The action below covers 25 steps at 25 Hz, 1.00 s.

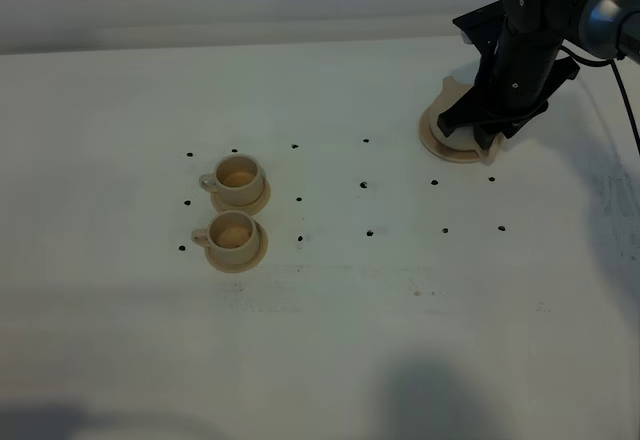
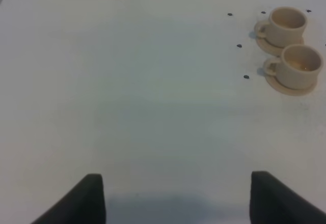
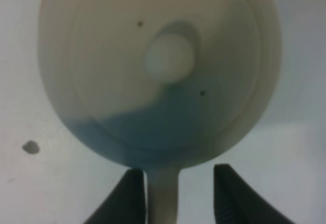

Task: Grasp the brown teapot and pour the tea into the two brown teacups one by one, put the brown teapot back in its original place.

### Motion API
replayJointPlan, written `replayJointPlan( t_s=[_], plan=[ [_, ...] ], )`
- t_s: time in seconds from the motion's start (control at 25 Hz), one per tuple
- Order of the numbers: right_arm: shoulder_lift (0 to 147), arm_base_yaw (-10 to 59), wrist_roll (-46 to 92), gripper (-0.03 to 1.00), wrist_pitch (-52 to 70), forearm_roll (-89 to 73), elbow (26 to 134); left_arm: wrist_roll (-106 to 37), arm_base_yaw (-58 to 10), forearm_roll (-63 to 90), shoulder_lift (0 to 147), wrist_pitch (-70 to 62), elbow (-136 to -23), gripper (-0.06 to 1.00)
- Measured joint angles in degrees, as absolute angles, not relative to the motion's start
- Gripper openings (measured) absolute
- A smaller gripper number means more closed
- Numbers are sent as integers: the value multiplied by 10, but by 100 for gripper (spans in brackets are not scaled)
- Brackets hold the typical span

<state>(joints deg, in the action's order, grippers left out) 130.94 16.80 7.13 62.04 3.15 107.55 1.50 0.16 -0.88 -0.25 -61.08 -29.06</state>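
Note:
My right gripper closes next, which would catch the teapot's loop handle [image 3: 163, 196], since the handle runs between my fingers, level with their ends.
The brown teapot [image 3: 102, 56] fills the right wrist view from above, with its knobbed lid [image 3: 169, 58] in the middle. Its loop handle [image 3: 163, 198] runs between the fingers of my right gripper [image 3: 178, 196], which is open, with a gap on one side of the handle. In the exterior view the right gripper [image 1: 490, 125] covers most of the teapot [image 1: 452, 90], which rests on its wide saucer disc [image 1: 440, 147] at the back right. The two brown teacups [image 1: 238, 175] [image 1: 233, 235] stand on small saucers at centre left. My left gripper [image 2: 175, 198] is open over bare table, far from the teacups [image 2: 288, 24] [image 2: 301, 63].
Small black dots [image 1: 364, 184] mark the white table [image 1: 400, 310] in rows between the cups and the teapot. The table's back edge [image 1: 250, 42] runs just behind the teapot. A black cable [image 1: 630, 110] hangs from the right arm.

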Motion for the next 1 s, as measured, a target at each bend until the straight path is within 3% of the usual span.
replayJointPlan(
  t_s=[0.36,0.68,1.0],
  plan=[
    [1309,168,82,30,616,33,1075,15,2,-9,-2,-611,-291,57],
    [1309,169,82,9,608,33,1075,15,2,-9,-2,-611,-291,57],
    [1309,169,82,9,599,33,1075,15,2,-9,-2,-611,-291,57]
  ],
)
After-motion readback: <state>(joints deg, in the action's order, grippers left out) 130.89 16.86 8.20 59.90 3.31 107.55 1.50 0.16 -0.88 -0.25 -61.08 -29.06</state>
